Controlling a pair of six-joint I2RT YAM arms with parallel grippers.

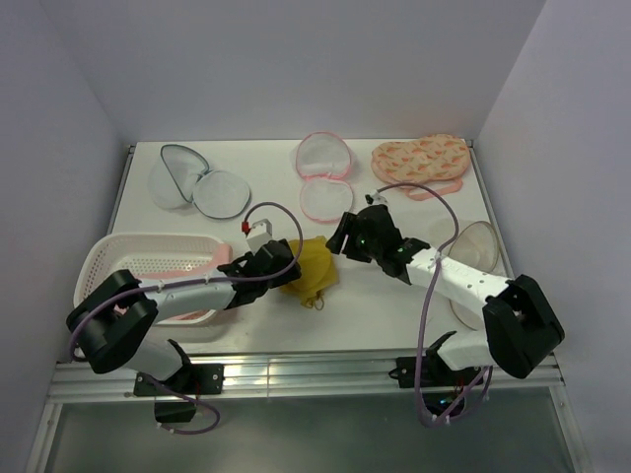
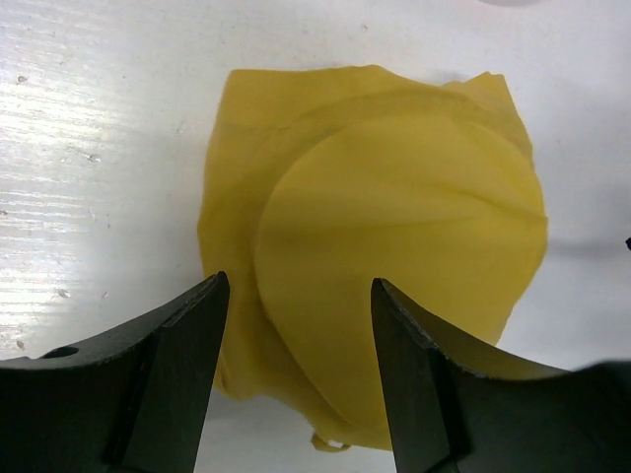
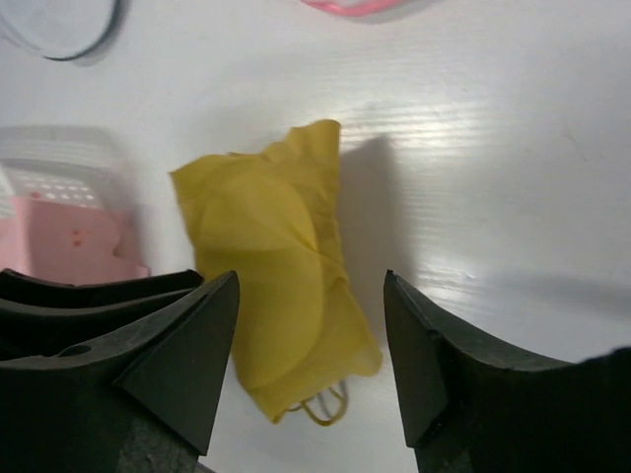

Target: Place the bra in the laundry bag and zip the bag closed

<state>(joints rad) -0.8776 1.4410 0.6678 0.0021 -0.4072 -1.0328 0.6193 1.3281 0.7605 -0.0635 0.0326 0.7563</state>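
Next, my right gripper grabs the folded bra by its side edge nearest that gripper, so the rest stays free to enter the laundry bag (image 1: 197, 182).
The bra (image 1: 314, 266), yellow and folded into a bundle, lies on the white table (image 1: 394, 296) between the two arms. My left gripper (image 1: 286, 264) is at its left side, open; in the left wrist view the open fingers (image 2: 300, 279) straddle the near edge of the bra (image 2: 394, 246) without holding it. My right gripper (image 1: 345, 236) hovers at its upper right, open, and the bra (image 3: 266, 276) lies loose below its jaws (image 3: 311, 276). The laundry bag (image 1: 197, 182), white mesh with a grey rim, lies spread open at the back left; its edge (image 3: 59, 30) shows in the right wrist view.
A pink-rimmed mesh bag (image 1: 323, 177) lies open at the back centre, and a peach patterned padded piece (image 1: 419, 158) at the back right. A white basket (image 1: 148, 266) holding something pink stands at the left. A pale domed piece (image 1: 478, 246) lies at the right edge.
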